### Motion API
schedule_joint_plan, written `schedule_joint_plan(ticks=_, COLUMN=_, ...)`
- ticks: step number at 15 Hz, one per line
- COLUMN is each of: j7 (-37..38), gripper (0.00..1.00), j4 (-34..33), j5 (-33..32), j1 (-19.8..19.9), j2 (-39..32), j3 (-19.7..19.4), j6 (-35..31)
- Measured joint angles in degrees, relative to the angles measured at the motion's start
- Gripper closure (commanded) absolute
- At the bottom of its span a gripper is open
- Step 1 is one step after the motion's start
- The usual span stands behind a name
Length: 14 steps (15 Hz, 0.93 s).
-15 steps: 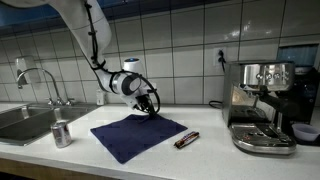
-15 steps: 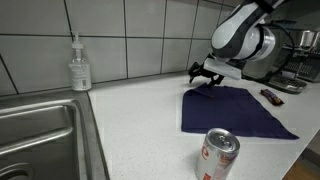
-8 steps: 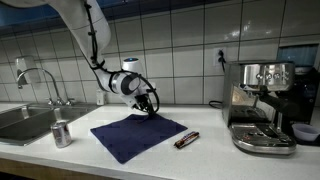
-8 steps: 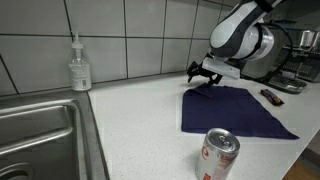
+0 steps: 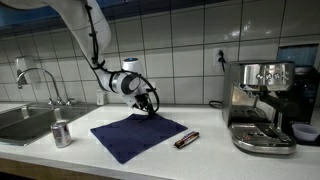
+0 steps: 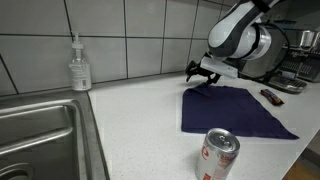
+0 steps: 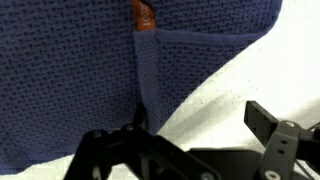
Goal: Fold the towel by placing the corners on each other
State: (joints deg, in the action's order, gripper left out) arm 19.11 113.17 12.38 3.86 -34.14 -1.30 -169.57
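The raised fold of the navy blue towel's edge is between both fingers, so they would hold the towel if they closed now.
The navy blue towel lies flat and spread on the white counter, and shows in both exterior views. My gripper is low over its far corner next to the tiled wall, also seen from the sink side. In the wrist view the gripper is open. One finger is at the towel edge and the other is over bare counter. A small orange-brown tag sits on a seam of the cloth. Nothing is held.
A silver can stands near the towel's sink-side corner. A dark brown bar lies by the opposite corner. A coffee machine, a sink with a faucet and a soap bottle flank the area.
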Motion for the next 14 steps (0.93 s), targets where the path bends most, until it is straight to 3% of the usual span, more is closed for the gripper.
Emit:
schedule_joint_plan(ticks=9, j7=0.0, gripper=0.0, j4=-1.3, j5=0.0, j1=-0.2, j2=-1.4, j3=0.0, j6=0.3)
schedule_joint_plan(ticks=11, j7=0.0, gripper=0.26, j4=-1.3, j5=0.0, j1=-0.2, j2=-1.4, j3=0.0, j6=0.3)
schedule_joint_plan(ticks=14, j7=0.0, gripper=0.51, j4=-1.3, j5=0.0, j1=-0.2, j2=-1.4, j3=-0.1, j6=0.3)
